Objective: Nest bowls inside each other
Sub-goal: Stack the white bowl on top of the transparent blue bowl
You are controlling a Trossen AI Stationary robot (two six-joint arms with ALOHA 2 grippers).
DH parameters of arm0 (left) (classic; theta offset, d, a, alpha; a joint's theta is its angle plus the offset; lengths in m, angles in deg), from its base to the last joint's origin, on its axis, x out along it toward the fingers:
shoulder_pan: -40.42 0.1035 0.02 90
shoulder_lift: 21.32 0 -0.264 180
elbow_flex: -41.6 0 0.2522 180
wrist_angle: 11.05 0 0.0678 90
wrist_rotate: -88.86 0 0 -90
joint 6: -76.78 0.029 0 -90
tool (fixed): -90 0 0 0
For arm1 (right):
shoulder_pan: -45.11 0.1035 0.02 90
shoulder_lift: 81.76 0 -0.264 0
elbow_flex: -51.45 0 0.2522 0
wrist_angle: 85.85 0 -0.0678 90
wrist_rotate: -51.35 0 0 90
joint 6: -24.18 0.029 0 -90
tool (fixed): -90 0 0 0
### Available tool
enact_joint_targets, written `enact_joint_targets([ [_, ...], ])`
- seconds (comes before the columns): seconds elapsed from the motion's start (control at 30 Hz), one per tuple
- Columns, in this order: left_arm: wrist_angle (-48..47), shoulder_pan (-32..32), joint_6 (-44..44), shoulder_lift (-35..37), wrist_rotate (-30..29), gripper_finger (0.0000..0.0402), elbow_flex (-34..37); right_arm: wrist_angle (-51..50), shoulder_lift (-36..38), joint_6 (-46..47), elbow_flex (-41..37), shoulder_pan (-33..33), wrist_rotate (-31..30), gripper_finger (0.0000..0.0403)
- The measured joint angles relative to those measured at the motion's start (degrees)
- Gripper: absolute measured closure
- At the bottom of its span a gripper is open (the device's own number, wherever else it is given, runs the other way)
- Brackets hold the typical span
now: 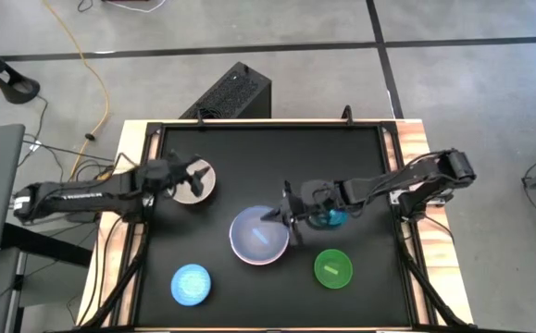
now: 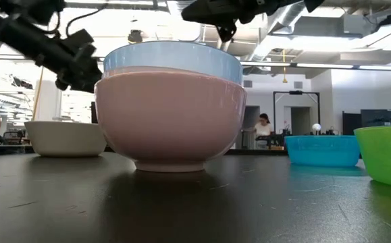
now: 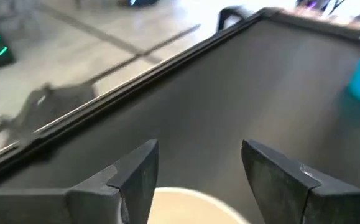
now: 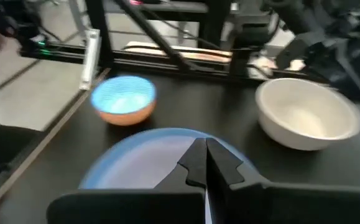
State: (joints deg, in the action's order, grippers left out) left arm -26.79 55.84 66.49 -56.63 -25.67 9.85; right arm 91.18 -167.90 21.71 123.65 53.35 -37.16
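Note:
The cream-white bowl still needs to be nested inside the blue bowl. My left gripper should next grab the cream-white bowl's rim point(image 1: 208, 171) for that.
A blue bowl point(image 2: 173, 57) sits nested in a pink bowl point(image 2: 171, 118) at the table's middle. My right gripper point(image 4: 204, 158) is shut and hangs just above the blue bowl's rim, holding nothing; it also shows in the high view point(image 1: 275, 216). A cream-white bowl point(image 1: 193, 182) stands at the left, with my left gripper point(image 3: 195, 168) open above it, one finger on either side of its rim and clear of it. A small teal bowl point(image 1: 330, 218) stands under my right arm. A green bowl point(image 1: 332, 268) and a light blue bowl point(image 1: 191, 284) stand near the front edge.
The black tabletop has a raised rim point(image 1: 268, 125) all round. Bare table lies along the far side behind the bowls and between the light blue and green bowls at the front. A black box point(image 1: 230, 92) stands on the floor beyond the far edge.

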Motion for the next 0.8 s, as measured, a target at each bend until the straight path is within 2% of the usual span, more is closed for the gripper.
enact_joint_targets([
  [0.23, -23.65, 15.85, 6.04, -16.27, 4.42, 0.0202, -19.25, -6.29, 3.37, -0.62, 0.00, -4.46, -0.02, 0.0387],
  [0.37, -37.15, 23.70, 11.30, -27.00, 12.67, 0.0205, -29.68, -8.27, 3.37, -0.87, -0.04, -5.54, -0.04, 0.0386],
  [0.43, -40.28, 27.36, 14.52, -31.71, 16.86, 0.0205, -33.13, -8.15, 3.37, -2.30, -0.20, -5.79, -0.02, 0.0386],
  [0.6, -45.57, 35.72, 21.43, -41.84, 23.22, 0.0205, -36.22, -13.30, 3.37, -3.42, -0.61, -5.59, -0.02, 0.0386],
  [0.7, -46.93, 39.65, 24.26, -46.10, 25.15, 0.0205, -36.27, -17.39, 3.37, -3.53, -0.61, -5.19, 0.00, 0.0386],
  [0.8, -48.44, 42.41, 25.73, -48.83, 29.63, 0.0205, -36.29, -19.96, 3.37, -3.63, -0.63, -4.79, -0.02, 0.0386],
])
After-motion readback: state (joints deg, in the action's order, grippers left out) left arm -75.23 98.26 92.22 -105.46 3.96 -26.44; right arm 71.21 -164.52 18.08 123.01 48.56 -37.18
